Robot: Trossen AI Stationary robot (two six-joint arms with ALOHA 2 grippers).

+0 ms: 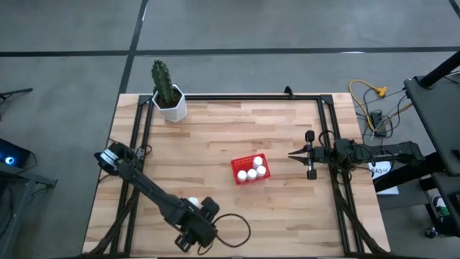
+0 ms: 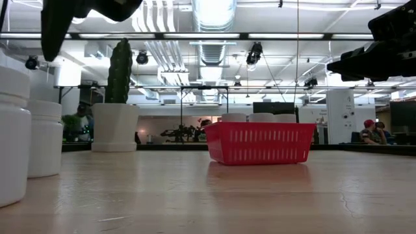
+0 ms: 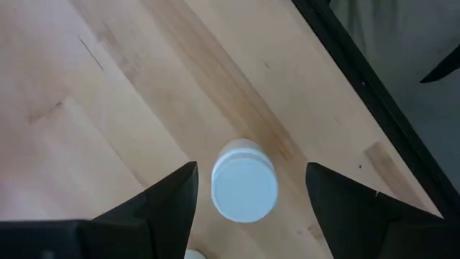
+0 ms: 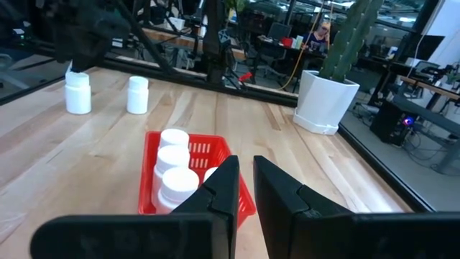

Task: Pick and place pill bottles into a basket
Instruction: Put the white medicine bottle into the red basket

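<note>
I need to lower my left gripper before I close it on the small-looking bottle cap (image 3: 244, 191). Its fingers stop above the cap, so they would miss if I closed now.
The red basket (image 1: 250, 169) stands right of the table's middle and holds several white pill bottles (image 4: 175, 160). It also shows in the low view (image 2: 260, 143). Two more pill bottles stand upright on the table near its front edge (image 4: 77, 93) (image 4: 136, 93). My left gripper (image 3: 251, 169) is open and points down over one of them (image 3: 244, 188). Its fingers stand on either side of the cap without touching. The high view shows this gripper (image 1: 192, 219) by a bottle (image 1: 192, 203). My right gripper (image 1: 293, 153) is shut and empty, right of the basket.
A white pot with a cactus (image 1: 167, 97) stands at the table's far left corner. A black frame rail (image 3: 374, 108) runs along the table's edge near the left gripper. Bare wood lies between the two loose bottles and the basket.
</note>
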